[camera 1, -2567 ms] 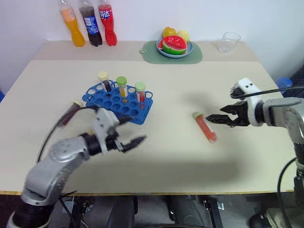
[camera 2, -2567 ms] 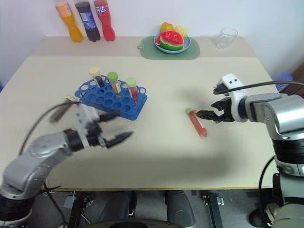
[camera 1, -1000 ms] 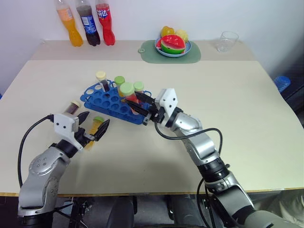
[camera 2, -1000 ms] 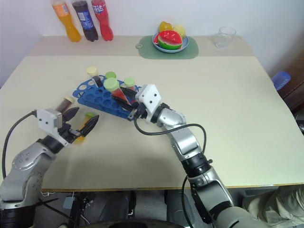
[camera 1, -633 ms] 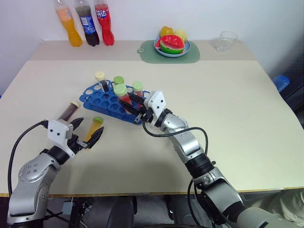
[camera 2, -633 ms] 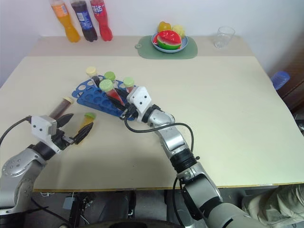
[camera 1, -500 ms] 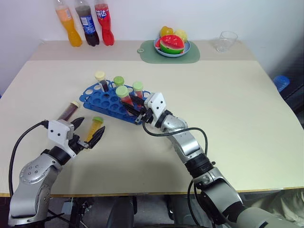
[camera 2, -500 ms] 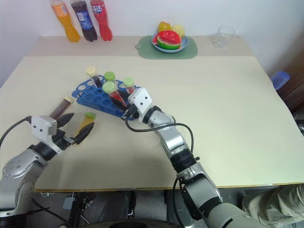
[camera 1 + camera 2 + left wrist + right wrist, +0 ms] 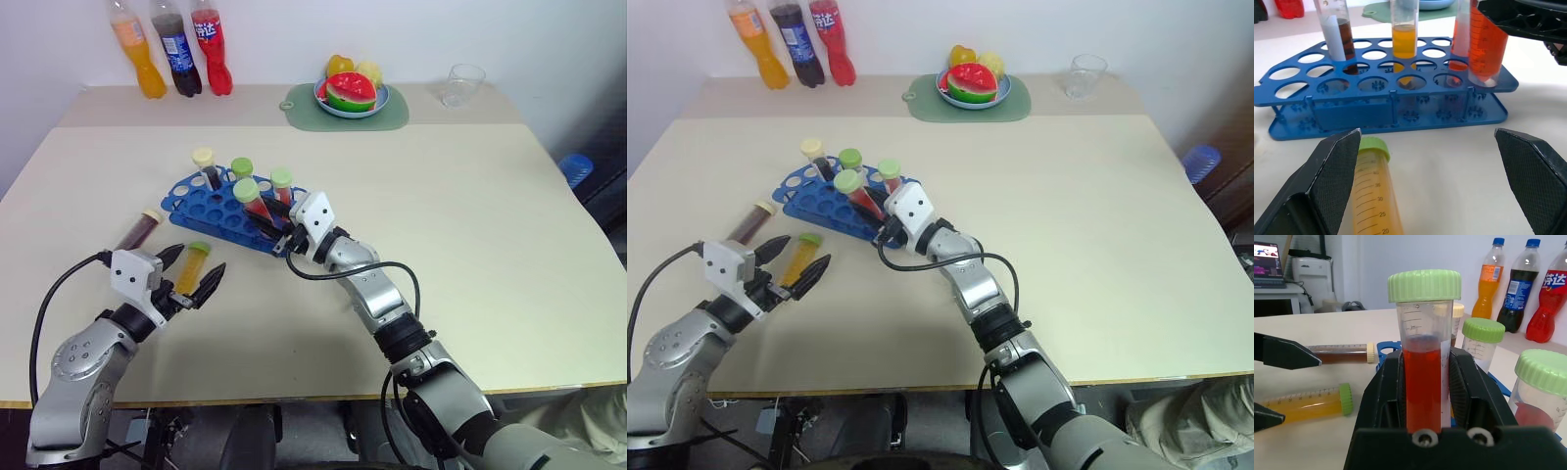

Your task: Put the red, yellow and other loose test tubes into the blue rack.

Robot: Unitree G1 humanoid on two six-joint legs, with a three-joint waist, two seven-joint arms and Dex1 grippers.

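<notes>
The lower end of the green-capped red test tube is in the blue rack's near corner (image 9: pixel 271 242), so the tube would stay upright. The robot's right gripper needs to let go of the tube.
The blue rack (image 9: pixel 214 203) stands left of the table's middle with three capped test tubes upright in it: a cream-capped dark one (image 9: pixel 204 162) and two green-capped ones (image 9: pixel 242 170) (image 9: pixel 281 181). My right gripper (image 9: pixel 269 217) is shut on a green-capped red test tube (image 9: pixel 1425 382), held upright with its lower end at a hole in the rack's near corner (image 9: pixel 1483 78). My left gripper (image 9: pixel 199 260) stands open and low over the table, with a yellow test tube (image 9: pixel 190 268) lying between its fingers (image 9: pixel 1327 186). A maroon test tube (image 9: pixel 140 229) lies on the table left of it.
Three soda bottles (image 9: pixel 176 49) line the back left edge. A plate of fruit (image 9: pixel 350 90) on a green mat and a clear glass (image 9: pixel 458 85) stand at the back. The table's right half (image 9: pixel 490 225) is bare.
My right gripper has carried the red tube to the rack's near corner. The left gripper stays open around the yellow tube.
</notes>
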